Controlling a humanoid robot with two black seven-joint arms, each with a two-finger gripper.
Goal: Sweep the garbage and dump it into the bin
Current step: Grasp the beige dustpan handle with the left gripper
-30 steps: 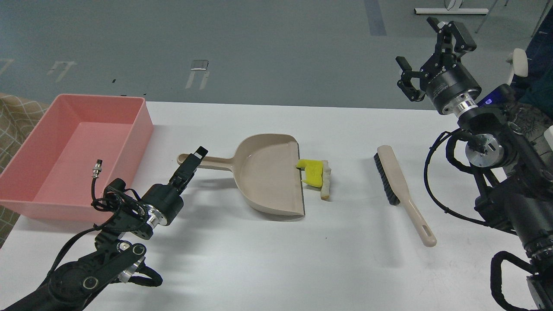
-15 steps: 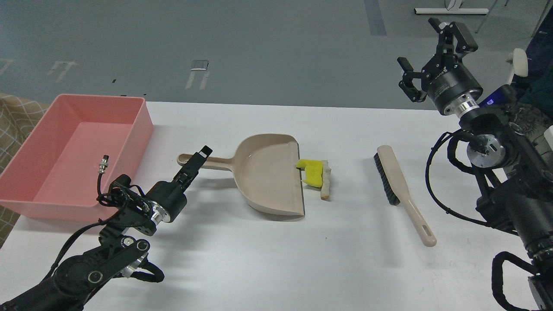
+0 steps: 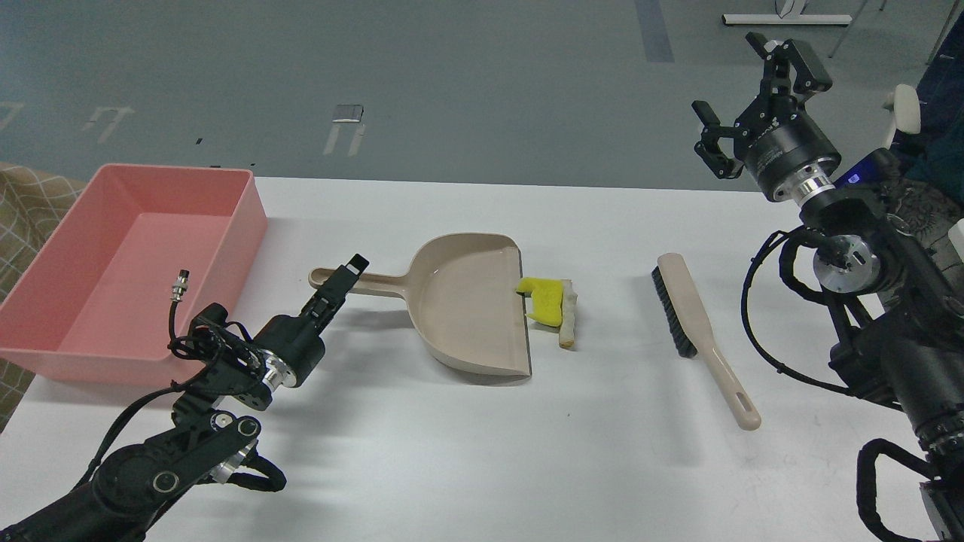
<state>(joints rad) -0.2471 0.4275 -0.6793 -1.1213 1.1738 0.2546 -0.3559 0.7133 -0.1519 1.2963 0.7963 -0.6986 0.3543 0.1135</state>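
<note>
I should grab the beige brush by its handle (image 3: 730,385) with my right gripper next. Then it can sweep the yellow spongy chunk (image 3: 547,299) into the dustpan.
The beige dustpan (image 3: 467,301) lies mid-table, its handle (image 3: 380,284) pointing left and its open mouth facing right. The garbage lies right at its mouth: a yellow spongy chunk (image 3: 547,299) and a white bread slice (image 3: 568,316) seen on edge. A beige brush with black bristles (image 3: 689,305) lies to the right. The pink bin (image 3: 252,203) stands at the far left and looks empty. My left gripper (image 3: 340,280) is at the end of the dustpan handle, seen side-on. My right gripper (image 3: 749,90) is open and empty, raised over the table's far right.
The white table (image 3: 482,452) carries all of this. A checked cloth (image 3: 30,203) shows at the left, beyond the bin. The grey floor lies past the table's far edge.
My left gripper has moved a little to the right along the dustpan handle's end, then held still. The right gripper, dustpan, brush and garbage have hardly moved.
</note>
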